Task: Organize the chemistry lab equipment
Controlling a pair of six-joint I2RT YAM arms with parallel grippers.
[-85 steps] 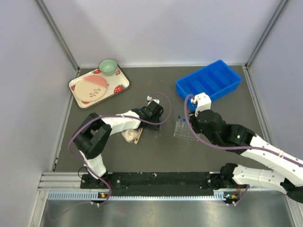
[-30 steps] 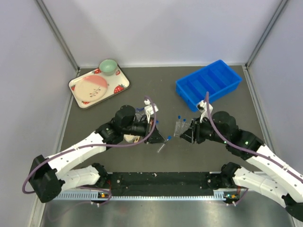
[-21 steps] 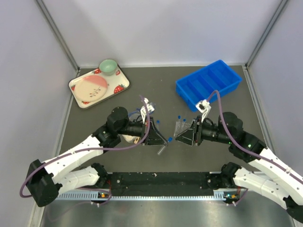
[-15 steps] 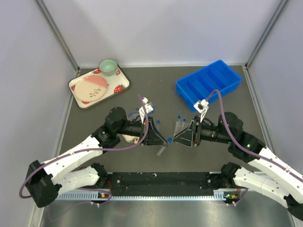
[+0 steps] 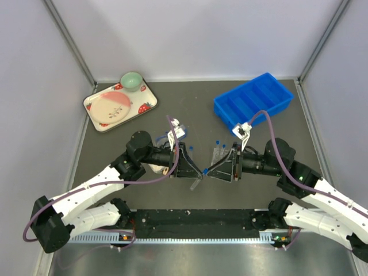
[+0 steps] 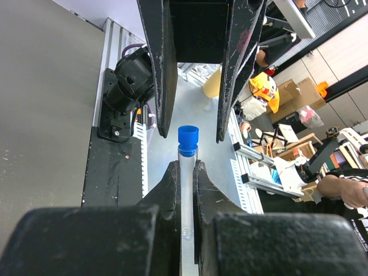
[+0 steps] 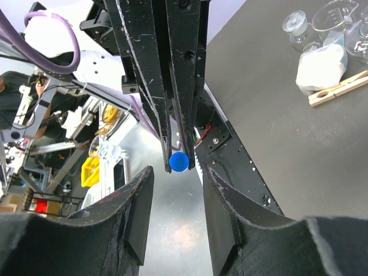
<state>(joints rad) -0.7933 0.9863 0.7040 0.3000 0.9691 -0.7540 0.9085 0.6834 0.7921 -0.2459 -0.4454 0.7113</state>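
The third tube's clear lower end needs to stay free to enter the rack, so my right gripper should grab the third tube by its blue cap (image 5: 205,171) (image 7: 179,161) next.
My left gripper (image 5: 197,168) is shut on a clear test tube (image 6: 187,172) with a blue cap (image 6: 188,135). It holds the tube above the table, cap pointing at my right gripper (image 5: 213,171). My right gripper is open. Its fingers (image 6: 156,69) stand on either side just beyond the cap without touching it. In the right wrist view the cap (image 7: 179,161) sits between the left gripper's fingertips (image 7: 163,103), just ahead of my open right gripper (image 7: 176,172). A clear tube rack (image 5: 221,155) with blue-capped tubes stands behind the grippers.
A blue divided bin (image 5: 253,100) is at the back right. A strawberry tray (image 5: 148,106) with a pink plate and a green bowl (image 5: 131,81) is at the back left. Glassware (image 7: 339,17), a white pad and a wooden peg (image 7: 339,89) lie by the left arm.
The left arm lifted the tube and swung it toward the middle. The right gripper came away from the rack and closed in, its open fingers now flanking the cap.
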